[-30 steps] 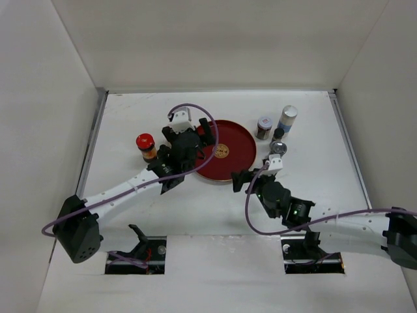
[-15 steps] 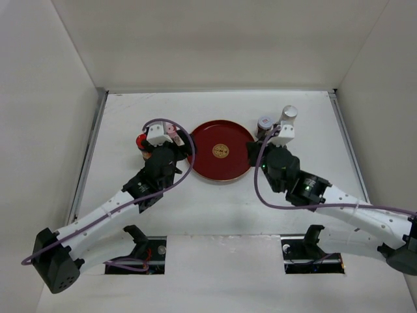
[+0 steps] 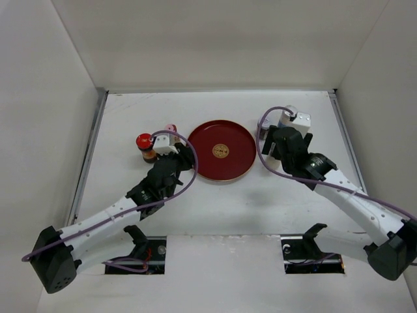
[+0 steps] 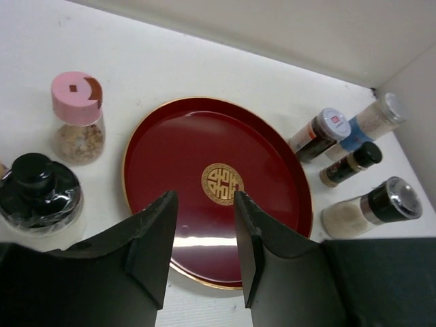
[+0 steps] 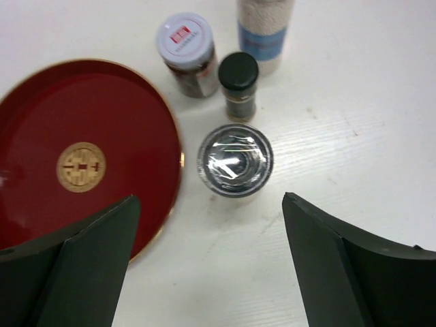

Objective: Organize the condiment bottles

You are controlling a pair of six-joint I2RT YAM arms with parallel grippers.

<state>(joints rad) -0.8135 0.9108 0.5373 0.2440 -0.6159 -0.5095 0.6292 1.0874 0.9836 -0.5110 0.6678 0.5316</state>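
My right gripper's fingers are wide apart and short of the grinder, so the grinder (image 5: 235, 160) would stay standing on the tabletop if I lifted the gripper now.
The condiment bottles stand in two groups beside the round red tray (image 3: 203, 156). Left of it are a red-capped dark jar (image 3: 144, 145), a pink-capped shaker (image 4: 76, 116) and a black-capped bottle (image 4: 37, 197). Right of it are a white-lidded dark jar (image 5: 185, 51), a white-blue bottle (image 5: 266, 30), a small black-capped bottle (image 5: 238, 82) and a clear-topped grinder (image 5: 235, 160). My left gripper (image 4: 204, 204) hovers at the tray's near-left rim, its fingers a narrow gap apart with nothing between them. Over the table just near the grinder, my right gripper (image 5: 209, 201) is wide open and empty.
White walls close in the table on the left, back and right. The tray holds nothing. The right-hand bottles stand close together, the white-lidded jar nearest the tray's rim.
The left arm has drawn back from the tray's left side toward the near edge. The right arm has swung from the table's middle out to the bottles at the far right.
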